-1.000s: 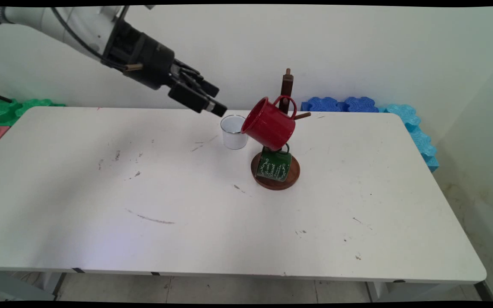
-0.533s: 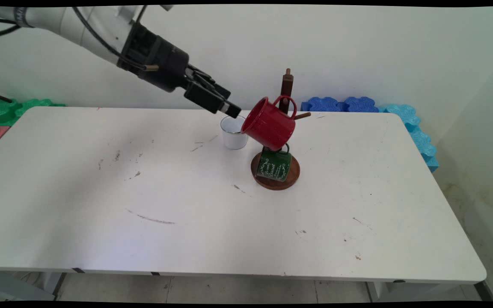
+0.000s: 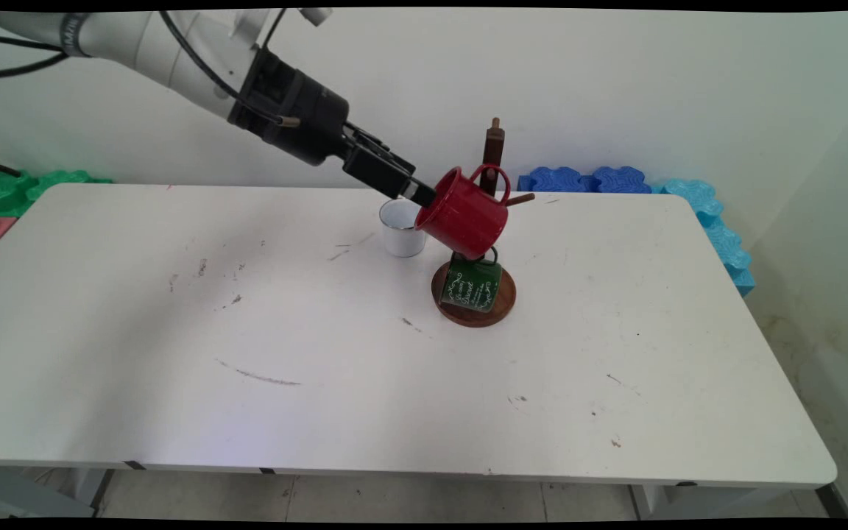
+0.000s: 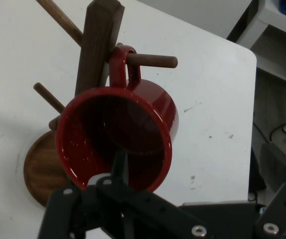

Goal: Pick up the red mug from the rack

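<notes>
I will grab the red mug by its rim (image 3: 420, 221) next, and that leaves the red mug's handle (image 3: 506, 184) free to slide off the wooden peg.
A red enamel mug (image 3: 464, 217) hangs tilted by its handle on a peg of a dark wooden mug tree (image 3: 494, 151). My gripper (image 3: 424, 196) comes in from the upper left, open, and is at the mug's mouth. In the hand view one black finger (image 4: 121, 164) reaches inside the red mug (image 4: 133, 124), close to the lower rim. The mug hangs still on its peg (image 4: 152, 60). A green mug (image 3: 472, 285) with white lettering hangs lower on the tree, over the round wooden base (image 3: 506, 305).
A small white cup (image 3: 401, 228) stands upright on the table just left of the red mug, under my gripper. Blue foam pieces (image 3: 593, 179) lie along the back right edge and green ones (image 3: 12, 188) at the back left corner.
My gripper has moved to the right and slightly down, from above the white cup to the red mug's mouth. The mugs and the cup have not moved.
</notes>
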